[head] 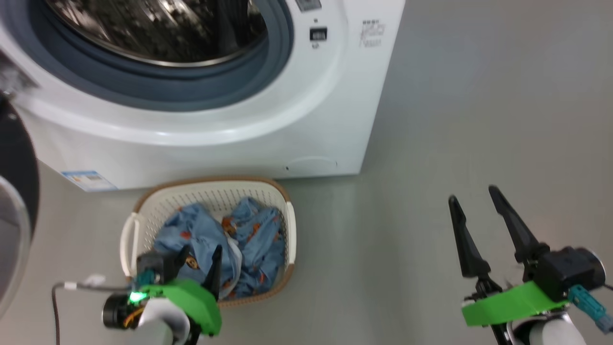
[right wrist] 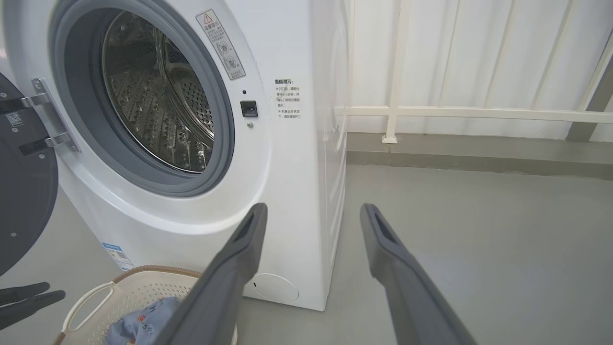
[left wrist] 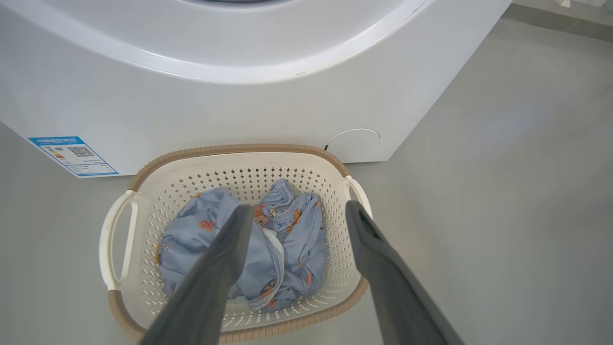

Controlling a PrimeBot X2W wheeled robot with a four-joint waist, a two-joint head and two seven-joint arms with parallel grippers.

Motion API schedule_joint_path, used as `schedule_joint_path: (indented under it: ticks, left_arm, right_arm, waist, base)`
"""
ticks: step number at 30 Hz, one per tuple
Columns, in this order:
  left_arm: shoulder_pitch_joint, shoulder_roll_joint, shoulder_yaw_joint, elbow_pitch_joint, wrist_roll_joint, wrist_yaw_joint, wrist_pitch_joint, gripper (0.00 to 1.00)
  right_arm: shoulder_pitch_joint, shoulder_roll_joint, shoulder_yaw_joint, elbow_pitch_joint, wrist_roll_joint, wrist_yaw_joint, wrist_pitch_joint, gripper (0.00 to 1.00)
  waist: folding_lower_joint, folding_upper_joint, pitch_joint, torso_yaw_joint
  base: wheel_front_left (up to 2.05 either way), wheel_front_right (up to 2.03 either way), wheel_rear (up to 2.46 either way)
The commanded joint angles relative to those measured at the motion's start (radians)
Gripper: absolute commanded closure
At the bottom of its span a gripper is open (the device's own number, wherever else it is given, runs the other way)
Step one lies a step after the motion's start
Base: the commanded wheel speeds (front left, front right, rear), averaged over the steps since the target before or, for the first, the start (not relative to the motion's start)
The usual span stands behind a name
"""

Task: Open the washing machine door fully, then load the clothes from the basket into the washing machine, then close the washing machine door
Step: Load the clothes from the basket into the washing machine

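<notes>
The bunched elastic hem [head: 247,207] stands up in gathers, while the rest of the clothes [head: 198,230] lies slack. My left gripper should grab the hem next.
The washing machine [head: 268,129] stands with its steel drum [right wrist: 158,110] exposed. The washing machine door [right wrist: 24,191] is swung wide out on its hinge at the left. In front of it on the floor sits the cream basket [left wrist: 239,149] with a brown rim, holding the light blue printed clothes [left wrist: 297,244]. My left gripper [left wrist: 299,208] hangs open just above the basket's near side, fingers pointing down over the clothes, nothing between them. My right gripper [head: 473,194] is open and empty over bare floor, well to the right of the basket.
Grey floor [head: 455,120] stretches to the right of the machine. A white railing [right wrist: 479,112] and pale wall panels stand behind it. Low on the machine's front are a round filter cap [left wrist: 354,139] and a blue sticker [left wrist: 72,155].
</notes>
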Motion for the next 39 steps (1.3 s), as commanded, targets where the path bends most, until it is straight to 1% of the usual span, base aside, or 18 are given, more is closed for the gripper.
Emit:
schedule_joint_path:
  ticks: [1, 7, 8, 11, 14, 19, 26, 32, 38, 39]
  left_arm:
    - [-0.067, 0.012, 0.016, 0.037, -0.020, -0.014, 0.002, 0.00]
    - [-0.219, 0.007, -0.028, 0.239, -0.080, -0.033, 0.025, 0.00]
    - [-0.219, 0.007, -0.028, 0.239, -0.080, -0.033, 0.025, 0.00]
    - [-0.278, 0.006, -0.059, 0.304, -0.105, -0.035, 0.037, 0.00]
    - [-0.328, 0.008, -0.091, 0.338, -0.137, -0.035, 0.037, 0.00]
    - [-0.404, 0.043, -0.140, 0.373, -0.177, -0.036, 0.028, 0.00]
    - [-0.505, 0.109, -0.181, 0.412, -0.218, -0.036, 0.012, 0.00]
    - [-0.584, 0.156, -0.196, 0.449, -0.248, -0.036, 0.019, 0.00]
    - [-0.631, 0.194, -0.197, 0.486, -0.282, -0.036, 0.051, 0.00]
    - [-0.641, 0.202, -0.187, 0.494, -0.303, -0.036, 0.063, 0.00]
  right_arm:
    - [-0.044, -0.003, 0.037, -0.031, -0.004, 0.002, -0.005, 0.00]
    - [-0.119, -0.003, 0.073, -0.037, 0.004, 0.002, -0.021, 0.00]
    - [-0.119, -0.003, 0.073, -0.037, 0.004, 0.002, -0.021, 0.00]
    - [-0.152, -0.003, 0.090, -0.041, 0.012, 0.002, -0.030, 0.00]
    - [-0.184, -0.003, 0.102, -0.048, 0.020, 0.002, -0.038, 0.00]
    - [-0.230, -0.003, 0.118, -0.054, 0.031, 0.002, -0.047, 0.00]
    - [-0.276, -0.003, 0.137, -0.058, 0.058, 0.002, -0.053, 0.00]
    - [-0.312, -0.003, 0.151, -0.083, 0.086, 0.002, -0.054, 0.00]
    - [-0.328, -0.003, 0.160, -0.103, 0.107, 0.002, -0.054, 0.00]
    - [-0.329, -0.003, 0.158, -0.108, 0.110, 0.002, -0.054, 0.00]
  waist:
    - [0.0000, 0.0000, 0.105, -0.036]
    - [0.0000, 0.0000, 0.230, -0.084]
    - [0.0000, 0.0000, 0.230, -0.084]
    - [0.0000, 0.0000, 0.294, -0.112]
    - [0.0000, 0.0000, 0.358, -0.138]
    - [0.0000, 0.0000, 0.457, -0.175]
    - [0.0000, 0.0000, 0.581, -0.229]
    - [0.0000, 0.0000, 0.670, -0.267]
    - [0.0000, 0.0000, 0.721, -0.299]
    - [0.0000, 0.0000, 0.732, -0.305]
  base:
    - [0.00, 0.00, 0.00]
    - [0.00, 0.00, 0.00]
    - [0.00, 0.00, 0.00]
    - [0.00, 0.00, 0.00]
    - [0.00, 0.00, 0.00]
    - [0.00, 0.00, 0.00]
    - [0.00, 0.00, 0.00]
    - [0.00, 0.00, 0.00]
    - [0.00, 0.00, 0.00]
    - [0.00, 0.00, 0.00]
